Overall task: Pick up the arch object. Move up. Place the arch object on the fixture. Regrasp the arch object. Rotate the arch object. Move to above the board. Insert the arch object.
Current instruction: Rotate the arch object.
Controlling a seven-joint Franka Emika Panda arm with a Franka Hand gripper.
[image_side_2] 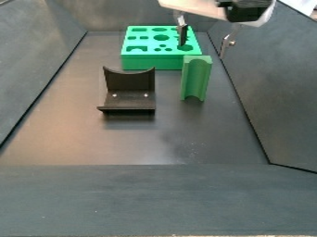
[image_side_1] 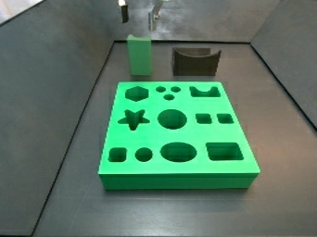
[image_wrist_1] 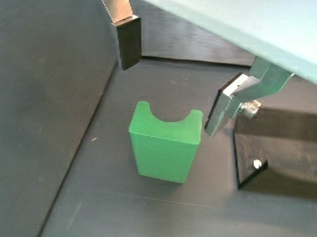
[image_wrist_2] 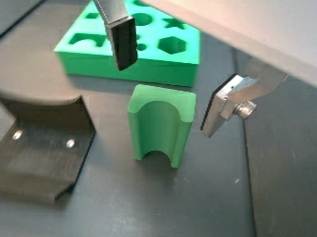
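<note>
My gripper grabs the arch object by its notched end next, to carry it to the green board.
The arch object (image_wrist_1: 165, 143) is a small green block standing on end on the dark floor, its curved notch running down one side (image_wrist_2: 161, 125). My gripper (image_wrist_1: 177, 79) hangs open just above it, one finger to each side, touching nothing. In both side views the arch object (image_side_1: 139, 54) (image_side_2: 197, 77) stands beside the dark fixture (image_side_1: 195, 60) (image_side_2: 126, 93), with the gripper (image_side_1: 139, 11) (image_side_2: 205, 37) over it. The green board (image_side_1: 180, 180) (image_side_2: 132, 57) with its shaped holes lies flat nearby, and a wrist view shows the board (image_wrist_2: 87, 57) beyond the arch.
The fixture (image_wrist_2: 44, 157) sits close to the arch object on the floor. Dark walls (image_side_1: 74, 37) enclose the work area on its sides. Open dark floor (image_side_2: 161, 139) stretches in front of the fixture.
</note>
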